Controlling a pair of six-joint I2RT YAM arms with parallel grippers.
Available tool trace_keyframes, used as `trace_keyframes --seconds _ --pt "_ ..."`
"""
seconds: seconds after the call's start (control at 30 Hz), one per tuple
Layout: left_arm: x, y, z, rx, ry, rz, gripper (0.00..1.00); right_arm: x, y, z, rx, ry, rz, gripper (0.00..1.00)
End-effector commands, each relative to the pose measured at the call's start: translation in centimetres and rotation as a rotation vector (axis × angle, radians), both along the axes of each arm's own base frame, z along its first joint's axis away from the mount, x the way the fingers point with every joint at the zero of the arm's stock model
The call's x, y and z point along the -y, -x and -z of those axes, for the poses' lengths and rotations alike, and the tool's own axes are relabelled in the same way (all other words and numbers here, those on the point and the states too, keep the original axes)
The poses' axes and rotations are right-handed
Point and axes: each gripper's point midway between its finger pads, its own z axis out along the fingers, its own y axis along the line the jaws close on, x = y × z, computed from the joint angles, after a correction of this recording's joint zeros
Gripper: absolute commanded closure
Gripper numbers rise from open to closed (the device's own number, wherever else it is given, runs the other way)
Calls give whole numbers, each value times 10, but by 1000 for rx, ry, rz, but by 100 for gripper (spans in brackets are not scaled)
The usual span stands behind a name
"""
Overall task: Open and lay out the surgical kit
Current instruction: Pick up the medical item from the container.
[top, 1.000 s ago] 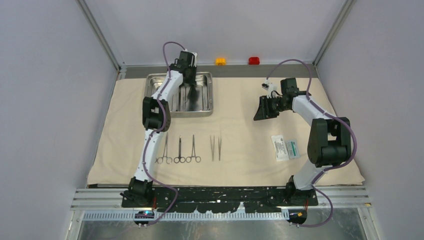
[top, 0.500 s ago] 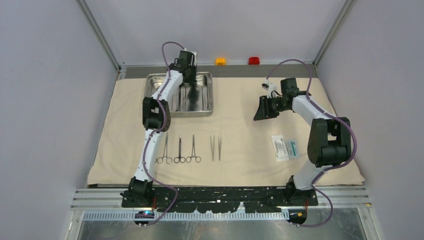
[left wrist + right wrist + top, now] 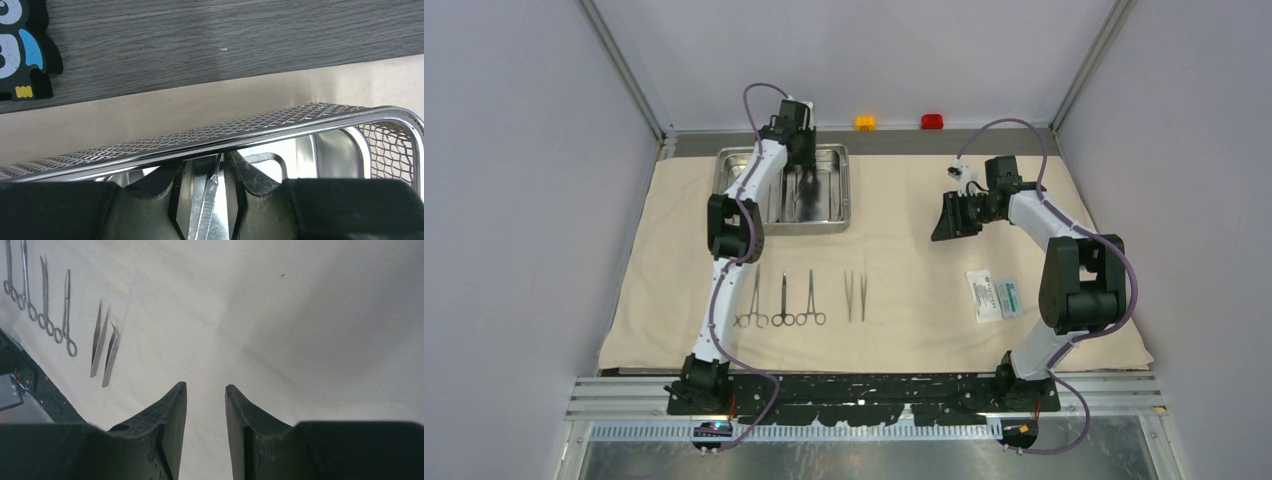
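My left gripper pinches the thin straight tool by its sides near its narrow end next, leaving its length free, to lay it out on the cloth.
The beige cloth wrap [image 3: 904,200] lies spread flat. At its back left stands the steel tray [image 3: 842,190], and my left gripper [image 3: 802,172] reaches down into it. In the left wrist view that gripper [image 3: 204,160] is open just inside the tray's mesh-lined rim [image 3: 300,120]. A thin straight tool [image 3: 207,210] lies between the fingers with a gap on each side. Four ring-handled tools [image 3: 783,300], two tweezers [image 3: 855,295] and two packets, one white and one green [image 3: 994,296], lie in a row near the front. My right gripper [image 3: 948,218] hovers open and empty [image 3: 206,387] over bare cloth.
Orange [image 3: 865,122] and red [image 3: 932,121] buttons sit on the grey strip behind the cloth. A small black-and-blue block [image 3: 20,50] rests on that strip beyond the tray. Frame posts and walls close in both sides.
My left jaws have parted from shut, and the thin tool now sits loose between them in the tray. The right arm has not moved.
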Motion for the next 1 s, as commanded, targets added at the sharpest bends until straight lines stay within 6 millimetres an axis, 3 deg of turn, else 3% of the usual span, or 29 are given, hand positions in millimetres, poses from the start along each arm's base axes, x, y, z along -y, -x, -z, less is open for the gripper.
trace_keyframes --seconds 0.0,0.97 --pt "-1 -10 -30 69 32 0 70 -2 -14 -20 66 -23 -2 60" --pt "7 31 25 -76 -103 183 77 -2 -13 -18 66 -22 -6 60"
